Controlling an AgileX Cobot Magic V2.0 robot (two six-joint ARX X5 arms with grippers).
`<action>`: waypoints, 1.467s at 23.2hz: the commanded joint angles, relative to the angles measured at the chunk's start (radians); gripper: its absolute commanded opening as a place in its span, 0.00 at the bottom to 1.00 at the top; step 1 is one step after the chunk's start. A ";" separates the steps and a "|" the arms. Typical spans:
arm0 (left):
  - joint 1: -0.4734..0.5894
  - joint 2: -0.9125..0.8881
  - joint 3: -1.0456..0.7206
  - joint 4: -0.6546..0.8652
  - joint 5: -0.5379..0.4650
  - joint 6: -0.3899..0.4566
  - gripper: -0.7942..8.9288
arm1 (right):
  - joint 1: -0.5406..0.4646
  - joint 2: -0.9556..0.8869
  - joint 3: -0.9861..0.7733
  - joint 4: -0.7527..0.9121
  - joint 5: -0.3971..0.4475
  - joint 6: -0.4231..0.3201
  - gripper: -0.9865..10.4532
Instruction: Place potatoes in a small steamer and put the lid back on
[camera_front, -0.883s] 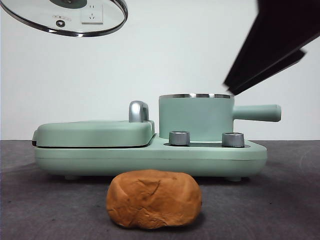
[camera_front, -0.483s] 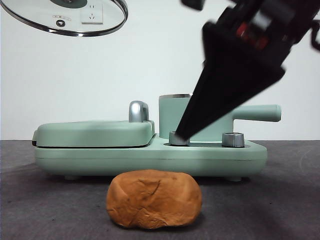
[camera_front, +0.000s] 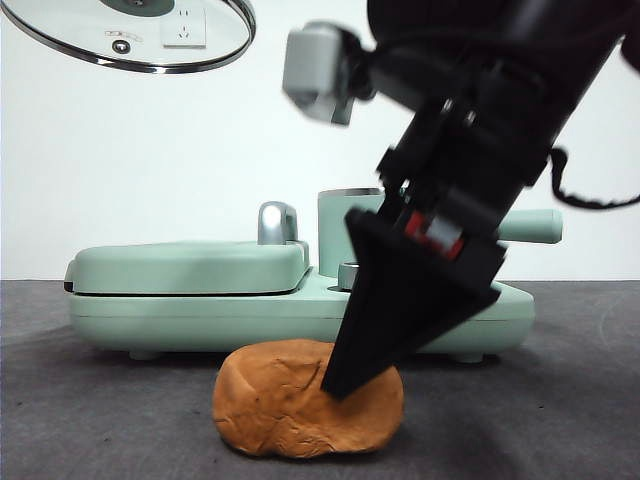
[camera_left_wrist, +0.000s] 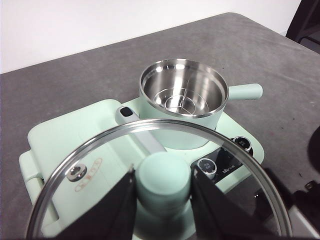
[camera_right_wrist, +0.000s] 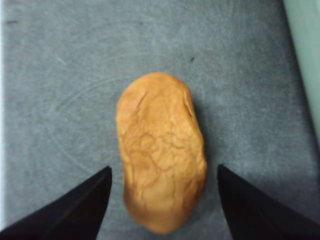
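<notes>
My right gripper grabs the potato across its narrower long sides next, since from end to end the potato (camera_front: 285, 405) (camera_right_wrist: 160, 150) is wider than the gripper's open fingers.
The orange-brown potato (camera_front: 285, 405) (camera_right_wrist: 160, 150) lies on the grey table in front of the appliance. My right gripper (camera_front: 340, 385) (camera_right_wrist: 164, 169) is down over it, open, one jaw on each side of it, not closed on it. Behind the arm stands the mint-green small steamer (camera_front: 345, 225) (camera_left_wrist: 182, 95), uncovered, its steel inside empty. The glass lid (camera_front: 130, 35) (camera_left_wrist: 100, 165) hangs high at the left. My left gripper (camera_left_wrist: 163, 175) is shut on the lid's green knob.
The small steamer sits on a mint-green appliance base (camera_front: 300, 320) with a flat hinged griddle cover (camera_front: 190, 265), a chrome handle (camera_front: 277, 222) and round knobs (camera_left_wrist: 207, 166). The small steamer's side handle (camera_front: 530, 227) points right.
My right arm has come down from the upper right, past the small steamer, until its open jaws straddle the potato. The lid and the potato have stayed where they were.
</notes>
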 joint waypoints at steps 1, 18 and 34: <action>-0.005 -0.002 0.023 0.032 -0.001 -0.004 0.09 | 0.011 0.039 0.018 0.015 0.001 -0.006 0.36; -0.005 -0.002 0.023 0.038 -0.001 -0.004 0.09 | -0.116 -0.373 0.166 -0.343 0.287 0.678 0.22; -0.005 -0.002 0.023 0.051 -0.001 -0.008 0.09 | -0.333 -0.005 0.609 -0.419 0.265 0.494 0.22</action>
